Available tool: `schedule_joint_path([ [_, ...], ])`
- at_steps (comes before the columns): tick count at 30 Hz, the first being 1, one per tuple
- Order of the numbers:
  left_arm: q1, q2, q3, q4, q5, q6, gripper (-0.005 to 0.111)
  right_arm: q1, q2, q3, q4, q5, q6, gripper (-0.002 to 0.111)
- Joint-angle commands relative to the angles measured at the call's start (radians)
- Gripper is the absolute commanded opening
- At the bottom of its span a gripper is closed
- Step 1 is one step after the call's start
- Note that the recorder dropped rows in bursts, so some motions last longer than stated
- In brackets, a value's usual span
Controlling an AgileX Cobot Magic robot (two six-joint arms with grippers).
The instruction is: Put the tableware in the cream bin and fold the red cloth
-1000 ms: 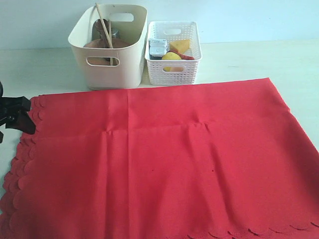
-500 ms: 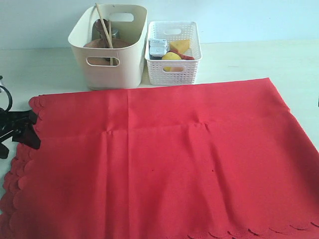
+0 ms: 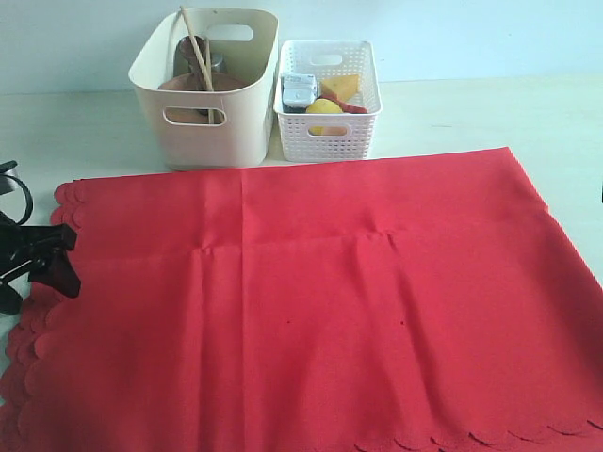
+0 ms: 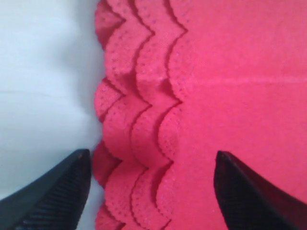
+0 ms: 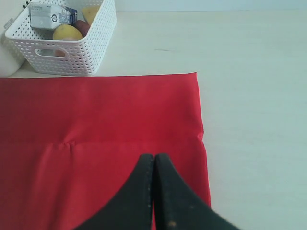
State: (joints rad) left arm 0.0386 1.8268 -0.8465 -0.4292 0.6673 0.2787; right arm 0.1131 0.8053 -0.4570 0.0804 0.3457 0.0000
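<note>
The cloth is lying flat over the table. The robot's left gripper will next grab its scalloped edge, where the layers overlap, to fold the cloth.
The red cloth lies spread flat over most of the table. My left gripper is open at the cloth's left scalloped edge. In the left wrist view its fingers straddle the overlapping scalloped layers, one fingertip over bare table, the other over the cloth. My right gripper is shut and empty above the cloth, near its right edge. The cream bin stands at the back. It holds tableware: chopsticks stick up over a brown plate.
A white lattice basket stands right of the bin with a milk carton, a lemon and cheese. The right wrist view shows the same basket. Bare table runs along the back right.
My left gripper has moved toward the front along the cloth's left edge and slightly in over it. The cloth and the right gripper have not visibly changed.
</note>
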Motion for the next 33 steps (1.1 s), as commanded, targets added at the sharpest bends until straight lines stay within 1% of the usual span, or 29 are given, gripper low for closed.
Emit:
schedule_joint_path([
  [1,0.002,0.049,0.005,-0.005,0.008,0.012,0.07,-0.003,-0.001,-0.008,-0.001,-0.004,0.0,0.0],
  [5,0.002,0.065,0.005,-0.036,0.034,0.059,0.07,-0.003,-0.001,-0.008,-0.001,-0.004,0.0,0.0],
  [10,0.002,0.066,0.005,-0.207,0.099,0.237,0.07,-0.003,-0.001,-0.008,-0.001,-0.008,0.0,0.0],
  [13,0.002,0.066,0.005,-0.277,0.153,0.308,0.07,-0.003,-0.001,-0.008,-0.001,-0.008,0.0,0.0],
  [23,0.002,0.069,0.005,-0.285,0.177,0.346,0.07,-0.003,-0.001,-0.008,-0.001,-0.014,0.0,0.0],
  [25,0.002,0.071,0.005,-0.285,0.175,0.353,0.067,-0.003,-0.001,-0.008,-0.001,-0.017,0.0,0.0],
  [26,0.002,0.073,0.005,-0.285,0.173,0.355,0.064,-0.003,-0.001,-0.008,-0.001,-0.017,0.0,0.0],
  [28,0.002,0.08,0.005,-0.287,0.173,0.369,0.05,-0.003,-0.001,-0.008,-0.001,-0.017,0.0,0.0],
  [29,0.002,0.083,0.005,-0.29,0.173,0.372,0.04,-0.003,-0.001,-0.008,0.002,-0.017,0.0,0.0],
  [32,0.002,0.087,0.005,-0.288,0.169,0.398,0.005,-0.003,-0.001,-0.008,0.057,-0.013,0.0,0.0],
  [33,0.002,0.087,0.005,-0.286,0.167,0.399,0.001,-0.003,-0.001,-0.008,0.059,-0.004,0.0,0.0],
])
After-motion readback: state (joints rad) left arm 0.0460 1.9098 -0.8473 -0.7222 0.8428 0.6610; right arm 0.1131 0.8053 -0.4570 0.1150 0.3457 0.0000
